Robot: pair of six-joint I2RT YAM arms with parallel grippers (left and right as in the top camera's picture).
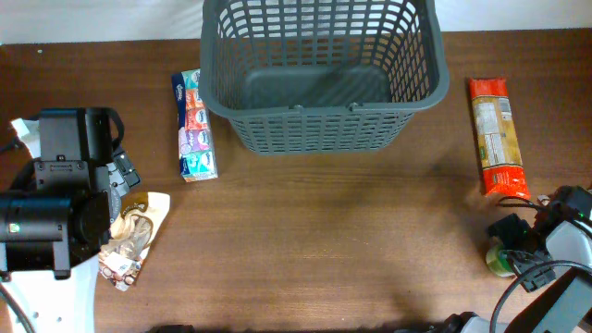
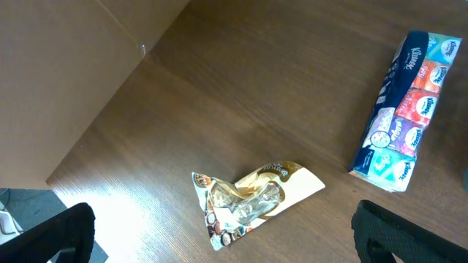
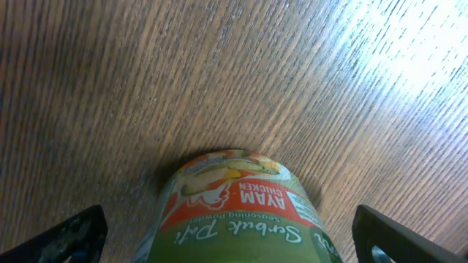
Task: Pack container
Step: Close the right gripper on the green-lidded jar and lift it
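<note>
The seasoning jar (image 1: 505, 260) (image 3: 238, 215) has its sides level with my right gripper's fingers, so my right gripper should close on it now.
The dark grey basket (image 1: 319, 69) stands at the back centre, with nothing visible inside. A cream and gold snack packet (image 1: 132, 239) lies at the left; in the left wrist view (image 2: 252, 201) it lies just ahead of my open left gripper (image 2: 219, 248). A tissue multipack (image 1: 194, 125) lies left of the basket and shows in the left wrist view (image 2: 404, 109). A green and orange seasoning jar (image 3: 238, 215) lies between the spread fingers of my open right gripper (image 3: 230, 245), at the right front (image 1: 504, 259). An orange pasta packet (image 1: 496, 139) lies right of the basket.
The left arm's black body (image 1: 55, 194) stands over the table's left edge. The right arm and its cables (image 1: 550, 268) fill the front right corner. A pale wall or board edge (image 2: 66, 80) shows beyond the table in the left wrist view.
</note>
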